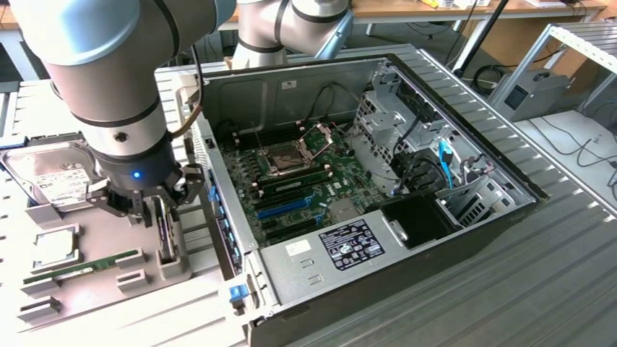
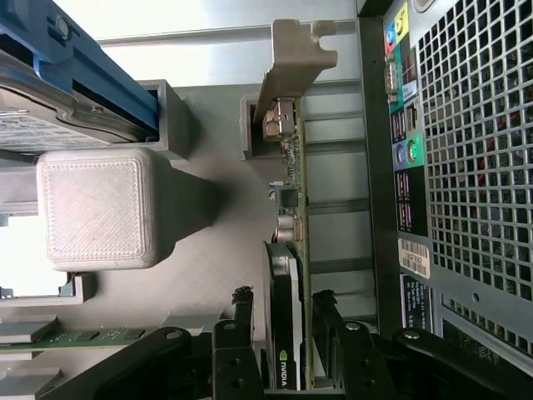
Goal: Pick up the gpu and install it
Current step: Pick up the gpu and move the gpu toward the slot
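The GPU's metal bracket bends out wide at its end, so my gripper will grab the GPU across its flat black cooler and board (image 1: 166, 225) next.
The gpu (image 1: 166, 237) stands on edge in a slot of the grey holder tray (image 1: 178, 271), just off the open computer case's (image 1: 318, 181) side on the exterior view's left. In the wrist view the gpu (image 2: 293, 250) runs lengthwise, its grey metal bracket (image 2: 296, 58) at the far end and its black cooler between my fingers. My gripper (image 1: 154, 211) is lowered over the card's near end. The gripper (image 2: 283, 321) is open, one finger on each side of the card with a thin gap on both sides.
On the tray lie a hard drive (image 1: 48, 177), a CPU (image 1: 53, 249) and a green RAM stick (image 1: 82, 269). The case's perforated rear panel (image 2: 475, 167) runs close alongside the card. A grey holder block (image 2: 100, 208) stands on the card's other side.
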`<move>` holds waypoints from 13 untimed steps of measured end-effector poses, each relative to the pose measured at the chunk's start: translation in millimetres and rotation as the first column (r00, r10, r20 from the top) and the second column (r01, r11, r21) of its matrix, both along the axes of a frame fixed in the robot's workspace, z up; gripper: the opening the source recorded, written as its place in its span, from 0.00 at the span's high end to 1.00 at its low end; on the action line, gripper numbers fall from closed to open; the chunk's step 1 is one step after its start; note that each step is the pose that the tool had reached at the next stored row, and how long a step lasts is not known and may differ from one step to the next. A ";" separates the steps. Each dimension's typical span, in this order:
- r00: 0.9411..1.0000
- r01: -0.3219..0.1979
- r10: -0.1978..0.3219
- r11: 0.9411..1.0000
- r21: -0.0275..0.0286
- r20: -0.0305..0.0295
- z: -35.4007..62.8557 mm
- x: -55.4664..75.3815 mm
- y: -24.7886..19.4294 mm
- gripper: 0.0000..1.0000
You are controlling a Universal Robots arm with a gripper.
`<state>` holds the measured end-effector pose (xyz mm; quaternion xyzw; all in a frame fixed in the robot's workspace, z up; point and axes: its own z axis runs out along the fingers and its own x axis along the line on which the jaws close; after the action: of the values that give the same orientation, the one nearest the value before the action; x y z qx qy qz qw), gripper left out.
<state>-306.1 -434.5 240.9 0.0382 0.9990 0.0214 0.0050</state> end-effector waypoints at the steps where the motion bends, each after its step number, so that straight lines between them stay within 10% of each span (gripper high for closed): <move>1: 1.000 0.000 0.000 1.000 0.000 0.000 0.0 0.0 0.0 0.58; 4: 1.000 0.000 0.000 1.000 0.000 0.000 0.0 0.0 0.0 0.73; 13: 0.999 -0.038 0.038 0.999 0.000 0.000 6.9 0.0 0.0 0.73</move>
<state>-306.1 -434.5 247.9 0.0193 0.9996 0.0215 0.0046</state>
